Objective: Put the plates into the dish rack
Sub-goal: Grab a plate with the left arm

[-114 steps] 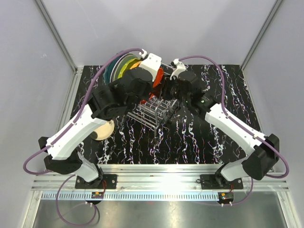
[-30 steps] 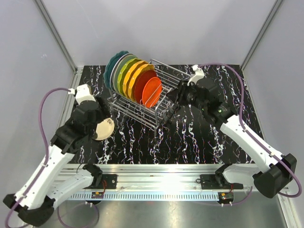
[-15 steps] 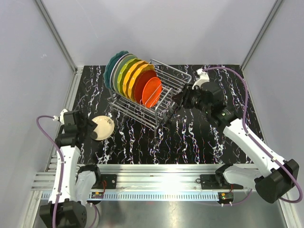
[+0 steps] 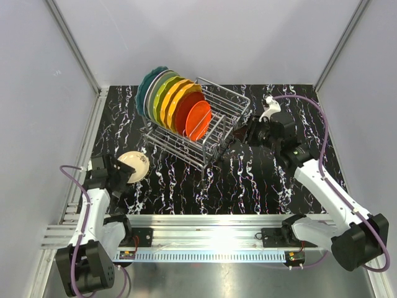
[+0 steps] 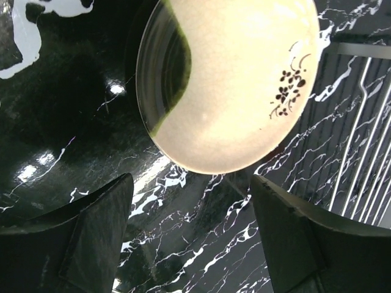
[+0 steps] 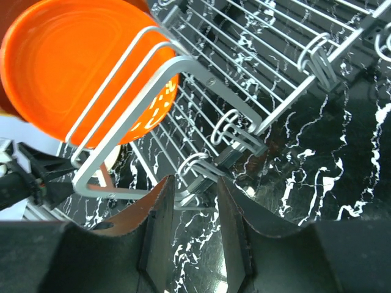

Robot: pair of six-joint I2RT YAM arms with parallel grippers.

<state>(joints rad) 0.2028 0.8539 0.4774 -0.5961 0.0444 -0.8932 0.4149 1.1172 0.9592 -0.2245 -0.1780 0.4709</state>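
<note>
My left gripper grabs the cream plate by its rim between green patch and flower print (image 5: pixel 214 171) next, to load it into the dish rack.
Several plates stand upright in the silver wire dish rack (image 4: pixel 224 112), from teal (image 4: pixel 146 87) at the back to red-orange (image 4: pixel 198 120) in front. A cream plate (image 4: pixel 135 166) with a small dark flower print lies flat on the black marbled table, left of the rack. My left gripper (image 4: pixel 122 177) hovers at that plate's near-left edge. In the left wrist view the cream plate (image 5: pixel 232 79) lies just ahead of the open left gripper (image 5: pixel 190 204), with only table between the fingers. My right gripper (image 4: pixel 239 133) is at the rack's right side, open. In the right wrist view its tips (image 6: pixel 194 190) frame a low rack wire beside the red-orange plate (image 6: pixel 79 67).
Rack wires (image 5: pixel 366 128) show at the right edge of the left wrist view. Grey walls enclose the table on three sides, and a metal rail (image 4: pixel 211 226) runs along the near edge by the arm bases.
My left arm has pulled back from the rack to the near left, and its gripper has opened wider by the cream plate. The right gripper has shifted slightly right, away from the rack.
</note>
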